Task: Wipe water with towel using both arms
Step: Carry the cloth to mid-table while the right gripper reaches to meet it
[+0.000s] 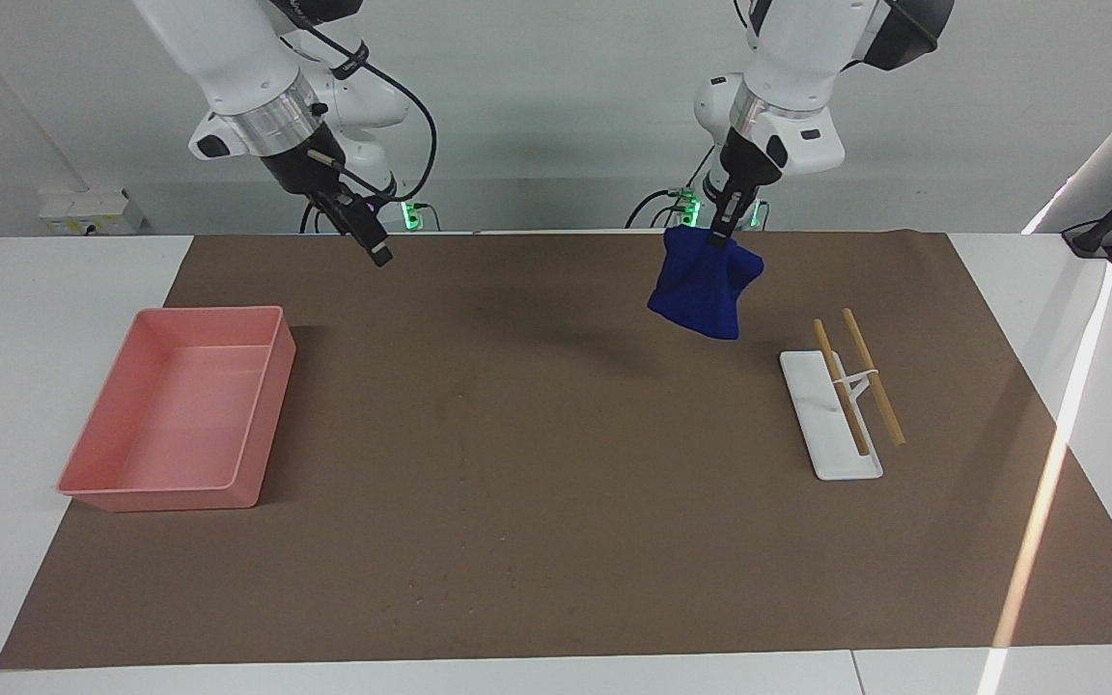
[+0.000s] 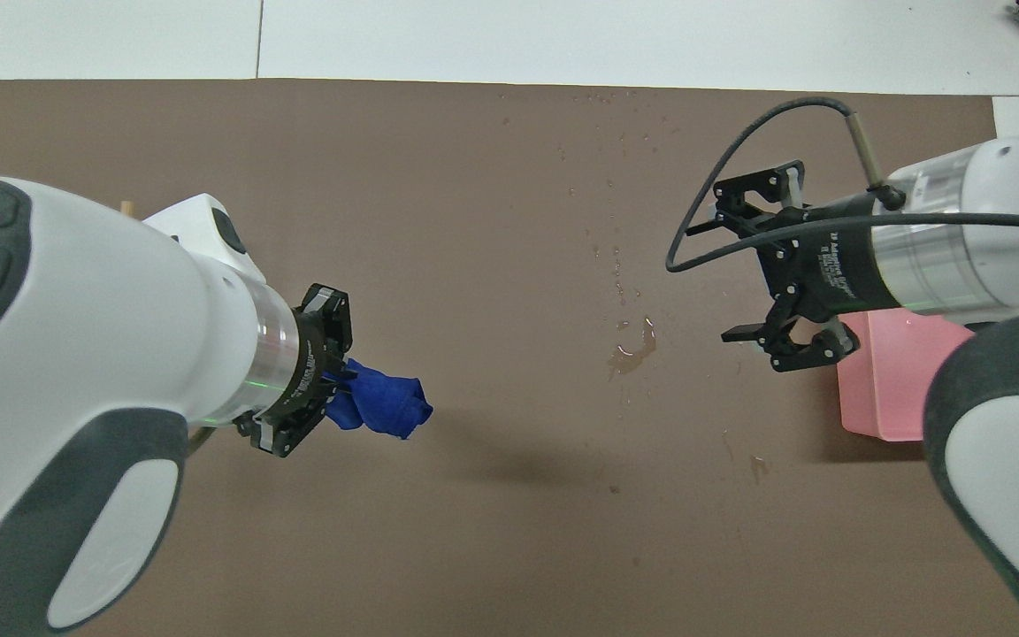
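Observation:
My right gripper grabs the towel by its loose end [image 2: 407,408] next, since my left gripper's fingers cover one end of the bunched towel.
My left gripper [image 1: 722,227] is shut on the towel [image 1: 706,290], a bunched deep-blue cloth that hangs from it in the air over the brown mat, toward the left arm's end. The gripper [image 2: 343,389] and towel [image 2: 386,405] also show in the overhead view. A small puddle of water [image 2: 633,349] with scattered droplets lies on the mat near the table's middle. My right gripper [image 1: 377,253] is raised over the mat beside the pink tray; the overhead view shows it [image 2: 719,281] open and empty.
A pink tray [image 1: 180,415] sits at the right arm's end, partly under the right arm in the overhead view [image 2: 881,389]. A white rack with two wooden rods [image 1: 831,415] stands at the left arm's end. The brown mat [image 1: 556,541] covers most of the table.

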Motion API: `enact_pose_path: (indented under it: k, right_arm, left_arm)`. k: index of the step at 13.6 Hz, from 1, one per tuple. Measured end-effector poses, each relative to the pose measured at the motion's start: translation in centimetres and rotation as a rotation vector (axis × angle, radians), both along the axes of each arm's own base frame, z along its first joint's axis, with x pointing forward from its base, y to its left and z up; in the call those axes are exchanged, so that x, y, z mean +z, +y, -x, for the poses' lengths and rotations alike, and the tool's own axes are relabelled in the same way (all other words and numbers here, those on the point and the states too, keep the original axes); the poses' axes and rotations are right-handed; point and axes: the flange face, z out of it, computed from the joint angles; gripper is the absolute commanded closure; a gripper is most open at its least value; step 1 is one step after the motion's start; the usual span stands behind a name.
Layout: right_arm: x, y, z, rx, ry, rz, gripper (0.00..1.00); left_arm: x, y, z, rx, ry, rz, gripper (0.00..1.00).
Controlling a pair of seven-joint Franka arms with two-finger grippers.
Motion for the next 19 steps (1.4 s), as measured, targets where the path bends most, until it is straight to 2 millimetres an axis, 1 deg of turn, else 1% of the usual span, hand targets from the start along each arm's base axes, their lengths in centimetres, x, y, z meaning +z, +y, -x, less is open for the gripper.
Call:
enact_pose_path:
  k: [1,3,4,6,8,10,14,16,17,18,19]
  right_arm:
    - [0.1,1.6,0.0,-0.062,0.017,-0.034,0.01]
    - [-0.3,3.4,0.1,-0.113,0.064,-0.063,0.01]
    - [-0.9,4.2,0.2,-0.123,0.091,-0.067,0.01]
    - [-2.2,5.1,0.4,-0.136,0.152,-0.064,0.01]
    - [-3.2,5.4,0.7,-0.136,0.204,-0.068,0.01]
    - [-4.0,6.1,1.0,-0.131,0.237,-0.093,0.01]
    - [-4.5,8.0,1.8,-0.181,0.272,-0.097,0.02]
    - [-4.8,8.6,2.2,-0.178,0.275,-0.095,0.06]
    - [-4.7,8.8,2.1,-0.184,0.262,-0.101,0.15]
    - [-4.6,9.0,2.0,-0.19,0.249,-0.108,0.35]
    - [-4.5,9.1,2.0,-0.192,0.241,-0.112,0.75]
  left_arm:
    - [0.4,-1.7,0.7,0.068,-0.017,0.017,1.0]
    - [1.5,-4.6,1.9,0.172,-0.058,0.066,1.0]
    - [2.3,-5.6,2.2,0.217,-0.077,0.094,1.0]
    - [3.8,-6.4,2.4,0.284,-0.108,0.141,1.0]
    - [4.6,-7.1,2.5,0.33,-0.135,0.185,1.0]
    - [5.6,-8.1,2.6,0.379,-0.167,0.244,1.0]
    - [6.7,-9.9,3.1,0.415,-0.21,0.333,1.0]
    - [6.9,-10.1,3.1,0.428,-0.216,0.351,1.0]
    - [7.0,-10.1,3.1,0.432,-0.219,0.357,1.0]
    - [7.0,-10.1,3.1,0.434,-0.22,0.359,1.0]
    - [7.0,-10.1,3.1,0.435,-0.221,0.361,1.0]
